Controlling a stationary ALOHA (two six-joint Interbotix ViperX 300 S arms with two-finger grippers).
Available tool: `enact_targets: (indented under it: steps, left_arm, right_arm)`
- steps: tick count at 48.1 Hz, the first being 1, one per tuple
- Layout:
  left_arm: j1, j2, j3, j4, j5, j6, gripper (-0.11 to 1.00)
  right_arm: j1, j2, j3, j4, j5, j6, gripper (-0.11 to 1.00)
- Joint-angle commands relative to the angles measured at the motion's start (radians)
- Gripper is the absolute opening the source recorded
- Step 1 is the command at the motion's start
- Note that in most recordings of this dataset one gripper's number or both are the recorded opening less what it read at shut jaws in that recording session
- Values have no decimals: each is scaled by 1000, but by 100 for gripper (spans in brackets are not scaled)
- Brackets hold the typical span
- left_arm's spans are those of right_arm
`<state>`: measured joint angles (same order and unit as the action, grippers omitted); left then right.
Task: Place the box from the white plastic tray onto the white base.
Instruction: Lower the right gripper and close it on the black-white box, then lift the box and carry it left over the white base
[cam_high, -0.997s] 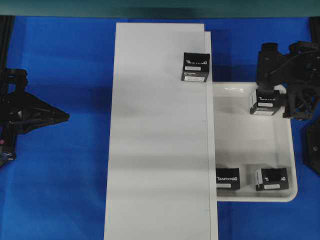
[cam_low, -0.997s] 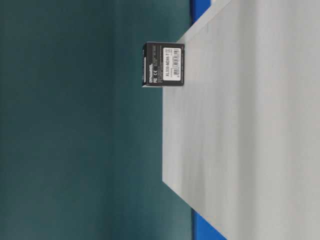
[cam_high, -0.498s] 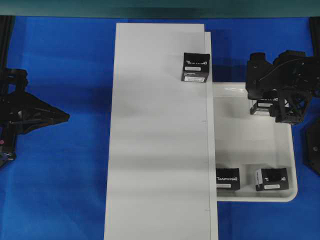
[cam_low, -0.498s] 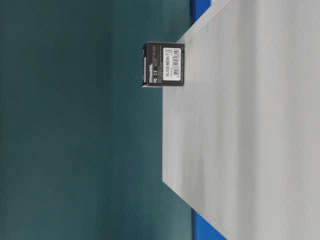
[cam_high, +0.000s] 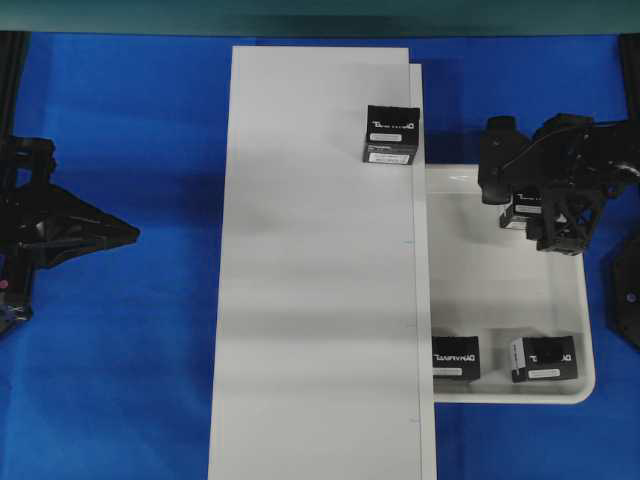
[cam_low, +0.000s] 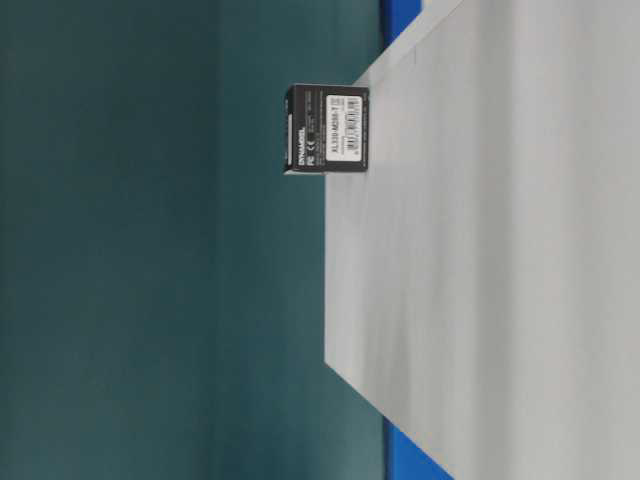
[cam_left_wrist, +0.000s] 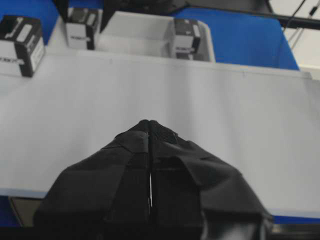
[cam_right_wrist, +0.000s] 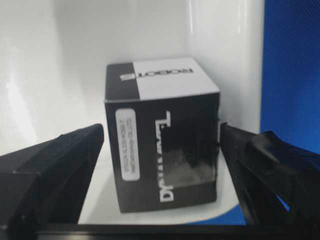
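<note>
My fingers are down on both sides of the black box, so my right gripper should close on it.
In the white plastic tray (cam_high: 500, 290) at the right, one black box (cam_high: 519, 215) stands near the far right corner. My right gripper (cam_high: 535, 215) hangs over it. In the right wrist view this box (cam_right_wrist: 160, 140) sits on the tray floor between the fingers (cam_right_wrist: 60, 165) of my open right gripper (cam_right_wrist: 160, 155). There is a gap on the left side, and the right finger is close against the box. Another box (cam_high: 391, 134) stands on the white base (cam_high: 320, 280) near its far right edge. My left gripper (cam_high: 130, 234) rests shut at the left, off the base.
Two more boxes (cam_high: 456, 357) (cam_high: 543, 358) stand along the tray's near edge. The tray's rim (cam_right_wrist: 225, 60) rises just right of the box between the fingers. Blue table cloth (cam_high: 120, 380) surrounds the base. The left wrist view shows the shut fingertips (cam_left_wrist: 150, 125) over the base (cam_left_wrist: 240, 120).
My right gripper has come straight down round the box in the tray, with its jaws opened a little wider. The boxes and the left arm have not moved.
</note>
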<state>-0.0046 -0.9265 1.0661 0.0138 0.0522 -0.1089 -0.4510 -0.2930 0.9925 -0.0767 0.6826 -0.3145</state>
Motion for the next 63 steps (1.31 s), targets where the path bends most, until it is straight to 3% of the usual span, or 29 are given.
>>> enact_targets:
  steps: [1, 15, 26, 32, 37, 46, 53, 63]
  left_arm:
    - [3, 6, -28, 2, -6, -2, -6]
    - [8, 6, -28, 2, -5, -2, -6]
    - [11, 6, -28, 2, -5, -2, -6]
    - [11, 6, -28, 2, -5, -2, -6]
    - [8, 6, -28, 2, -6, -5, -6]
    - [9, 6, -28, 0, -5, -14, -6]
    - [8, 6, -28, 2, -6, -14, -6]
    - [8, 6, -28, 2, -5, -14, -6]
  right_arm:
    - [2, 20, -3, 9, -15, 2, 100]
    - [5, 20, 2, 12, -8, 11, 96]
    - [15, -9, 0, 31, 3, 15, 62]
    - [15, -44, -11, 66, 40, 17, 62]
    - [17, -98, -49, 132, 135, 21, 62]
    - [40, -186, -176, 202, 367, 29, 62]
    - [74, -202, -307, 206, 491, 64, 62]
    - [144, -133, -489, 206, 577, 129, 62]
